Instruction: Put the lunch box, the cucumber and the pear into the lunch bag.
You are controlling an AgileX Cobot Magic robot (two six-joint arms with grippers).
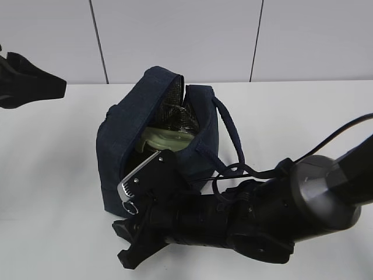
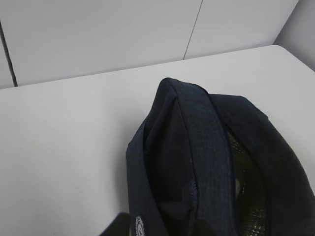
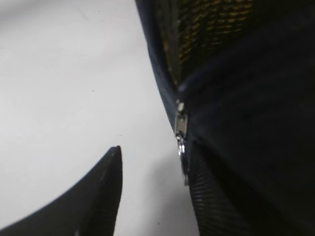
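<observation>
The robot's right gripper grabs the zipper by its metal ring pull (image 1: 129, 205) next, so that it can zip up the packed lunch bag (image 1: 125, 134).
The dark navy lunch bag (image 1: 125, 140) stands in the middle of the table with its top open and the silvery lining showing. The lunch box with its sage-green lid (image 1: 166, 138) sits inside the opening. The cucumber and the pear are hidden or out of view. My right gripper (image 1: 123, 242) is at the bag's near lower corner. In the right wrist view it (image 3: 156, 147) is open, and the metal zipper pull (image 3: 181, 145) hangs just inside its right finger (image 3: 216, 196). My left gripper (image 1: 35, 81) hovers at the far left, apart from the bag (image 2: 206, 162).
The bag's loop handle (image 1: 230, 131) hangs to the right, over my right arm (image 1: 280, 216). A black cable (image 1: 344, 131) runs along that arm. White table (image 1: 303, 116) lies around the bag, with a panelled wall behind it.
</observation>
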